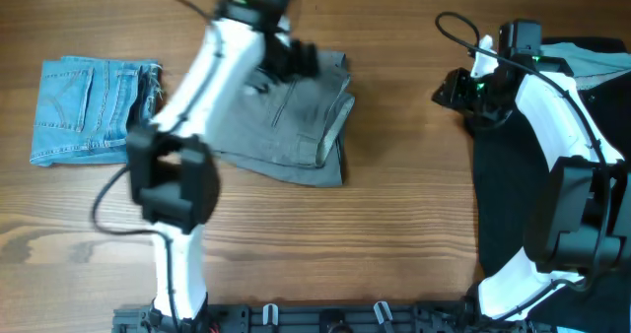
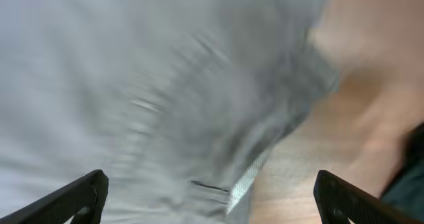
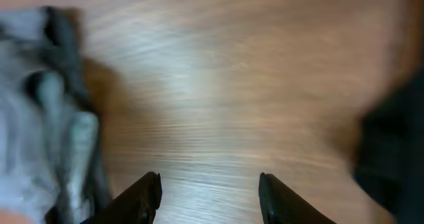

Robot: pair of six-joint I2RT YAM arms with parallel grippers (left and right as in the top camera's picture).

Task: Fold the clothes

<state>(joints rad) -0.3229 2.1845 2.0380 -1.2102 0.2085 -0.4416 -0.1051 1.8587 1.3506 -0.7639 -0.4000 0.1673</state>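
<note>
The grey shorts (image 1: 296,126) need to be picked up next by their left end with my left gripper. The other side of the shorts is then left for my right gripper.
The grey shorts (image 1: 296,126) lie folded in a bundle on the wooden table, centre back. My left gripper (image 1: 296,59) hovers over their top edge, open and holding nothing; the left wrist view shows blurred grey cloth (image 2: 152,85) filling the space between the spread fingers (image 2: 212,197). My right gripper (image 1: 449,89) is open and empty above bare wood to the right of the shorts. In the right wrist view its fingers (image 3: 209,194) frame bare table, with the grey shorts (image 3: 40,131) at the left edge.
Small light-blue denim shorts (image 1: 94,111) lie folded at the far left. A big black garment (image 1: 537,175) covers the table's right side under the right arm, and shows dark at the right of the right wrist view (image 3: 397,144).
</note>
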